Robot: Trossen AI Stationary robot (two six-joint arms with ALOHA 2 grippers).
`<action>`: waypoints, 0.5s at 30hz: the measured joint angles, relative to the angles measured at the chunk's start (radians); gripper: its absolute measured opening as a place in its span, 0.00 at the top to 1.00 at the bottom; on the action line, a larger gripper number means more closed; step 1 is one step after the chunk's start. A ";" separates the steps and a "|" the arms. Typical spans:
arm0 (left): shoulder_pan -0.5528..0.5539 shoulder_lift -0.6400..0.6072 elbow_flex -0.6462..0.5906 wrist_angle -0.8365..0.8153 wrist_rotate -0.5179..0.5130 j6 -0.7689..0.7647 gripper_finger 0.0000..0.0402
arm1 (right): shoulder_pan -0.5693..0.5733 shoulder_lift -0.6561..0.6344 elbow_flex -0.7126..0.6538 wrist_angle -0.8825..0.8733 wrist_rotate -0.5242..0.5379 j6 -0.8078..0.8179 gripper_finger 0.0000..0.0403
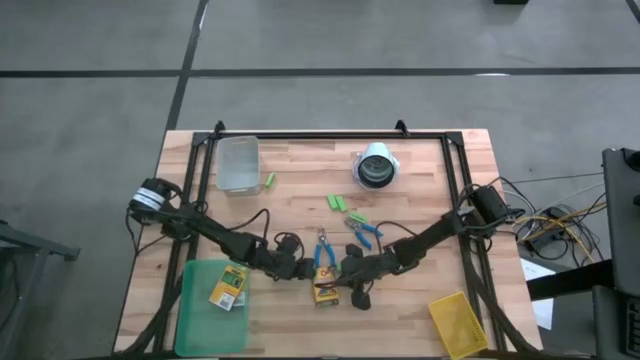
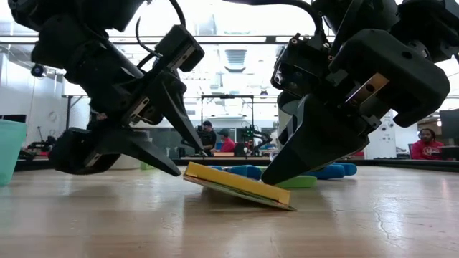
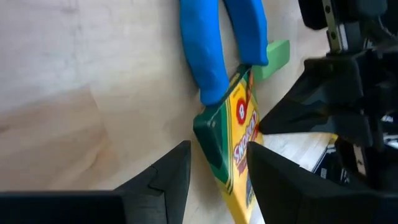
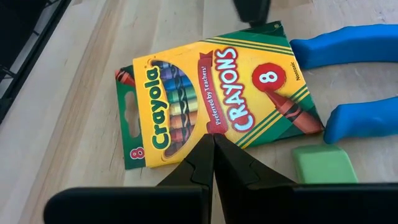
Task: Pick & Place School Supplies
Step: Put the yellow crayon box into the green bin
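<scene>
The crayon box should go into the green tray, so I should next grab the box by its narrow green side with my left gripper.
A yellow-and-green crayon box lies near the table's near edge and is tilted in the low view. My right gripper is shut, its tips on the box. My left gripper is open, and its fingers straddle the box's raised edge. Blue-handled pliers and a light-green block lie right beside the box. A second pair of pliers and more green blocks lie farther back. Another crayon box lies in the green tray. My right gripper presses its shut fingertips on the crayon box's long edge, slanting down from the table's right. That side of the box sits on the table, and the opposite edge is tipped up. My left gripper: I cannot tell whether its fingers touch the box.
The flat green tray sits at the near left and the small yellow bin at the near right. A clear container and a pale round housing stand toward the far edge. A black frame rails the table's sides.
</scene>
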 joint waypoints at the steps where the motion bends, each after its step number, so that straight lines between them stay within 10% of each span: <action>1: -0.003 0.000 0.000 -0.001 -0.005 0.007 0.60 | 0.000 0.000 0.000 0.000 0.000 0.001 0.98; 15: -0.008 0.007 0.000 0.003 -0.024 0.180 0.60 | 0.000 0.000 0.000 0.000 0.001 0.003 0.98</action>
